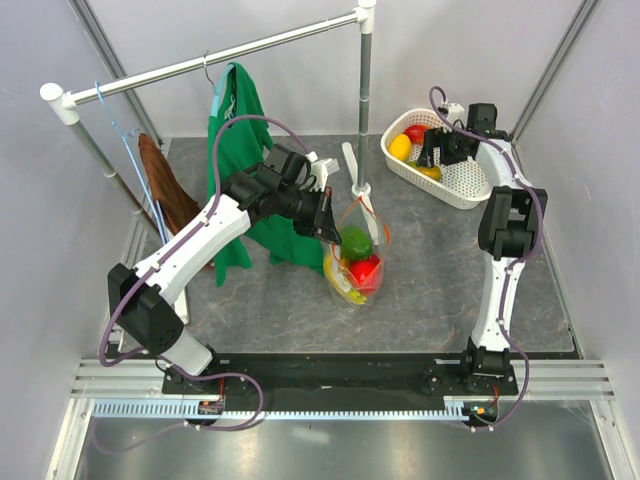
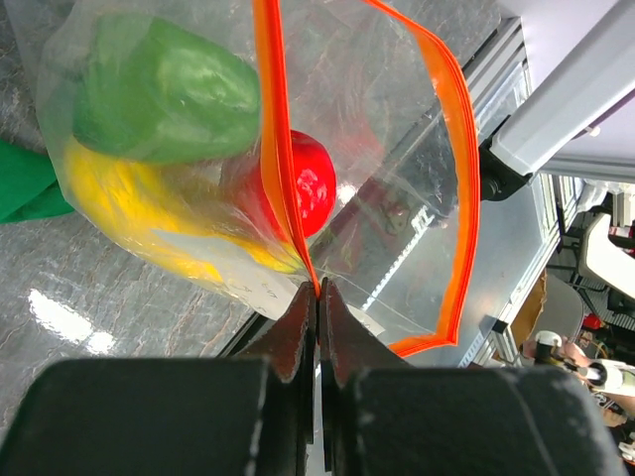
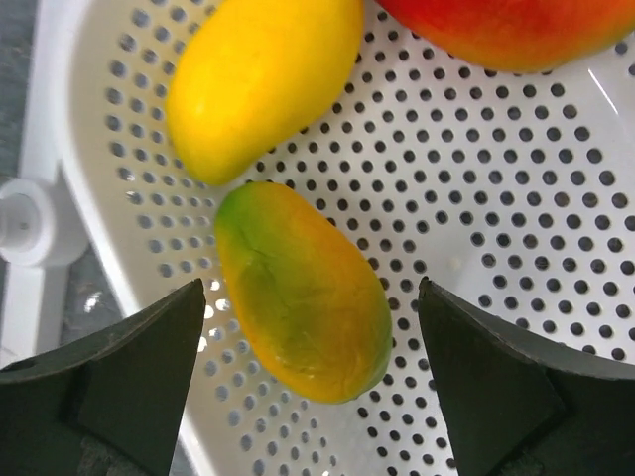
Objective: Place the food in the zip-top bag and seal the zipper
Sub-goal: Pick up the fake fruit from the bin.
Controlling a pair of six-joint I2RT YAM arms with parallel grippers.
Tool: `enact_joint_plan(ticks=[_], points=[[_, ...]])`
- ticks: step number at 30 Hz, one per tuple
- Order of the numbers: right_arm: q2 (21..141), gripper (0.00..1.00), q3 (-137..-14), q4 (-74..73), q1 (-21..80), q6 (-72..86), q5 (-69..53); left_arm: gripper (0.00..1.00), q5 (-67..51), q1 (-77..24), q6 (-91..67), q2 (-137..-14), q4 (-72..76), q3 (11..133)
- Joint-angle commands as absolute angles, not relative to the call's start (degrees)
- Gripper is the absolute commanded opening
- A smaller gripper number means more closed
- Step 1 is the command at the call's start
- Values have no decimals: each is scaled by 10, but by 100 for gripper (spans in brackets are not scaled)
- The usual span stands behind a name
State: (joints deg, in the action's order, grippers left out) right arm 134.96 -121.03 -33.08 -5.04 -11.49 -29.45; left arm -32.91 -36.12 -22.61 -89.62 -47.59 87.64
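Observation:
My right gripper will next take hold of the green-orange mango (image 3: pixel 303 293) across its narrow sides, so its ends stay free and I can put it through the opening of the bag.
The clear zip-top bag (image 1: pixel 357 258) stands at the table's middle, holding a green pepper (image 2: pixel 164 89), a yellow banana bunch (image 2: pixel 139 210) and a red fruit (image 2: pixel 310 188). My left gripper (image 2: pixel 318 290) is shut on the orange-red zipper (image 2: pixel 462 169) at one side of the mouth, which gapes open. My right gripper (image 3: pixel 313 297) hangs open inside the white perforated basket (image 3: pixel 516 218), its fingers on either side of a green-orange mango (image 3: pixel 303 293) without touching it. A yellow mango (image 3: pixel 263 79) and a red-orange fruit (image 3: pixel 496 30) lie beside it.
The basket (image 1: pixel 468 183) sits at the back right. A white garment rail (image 1: pixel 210 62) spans the back, its upright pole (image 1: pixel 364 100) standing just behind the bag. A green shirt (image 1: pixel 237 140) and a brown cloth (image 1: pixel 165 190) hang at the left.

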Motion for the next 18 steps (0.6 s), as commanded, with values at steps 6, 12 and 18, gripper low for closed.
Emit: enact_joint_plan(ticks=[6, 12, 18], points=[[1377, 93, -1203, -298, -42, -184, -251, 2, -337, -355, -233, -891, -461, 882], [1392, 86, -1204, -308, -45, -219, -233, 2, -336, -352, -231, -892, -460, 879], [1376, 58, -1201, -324, -63, -228, -235, 2, -337, -347, -229, -896, -462, 876]])
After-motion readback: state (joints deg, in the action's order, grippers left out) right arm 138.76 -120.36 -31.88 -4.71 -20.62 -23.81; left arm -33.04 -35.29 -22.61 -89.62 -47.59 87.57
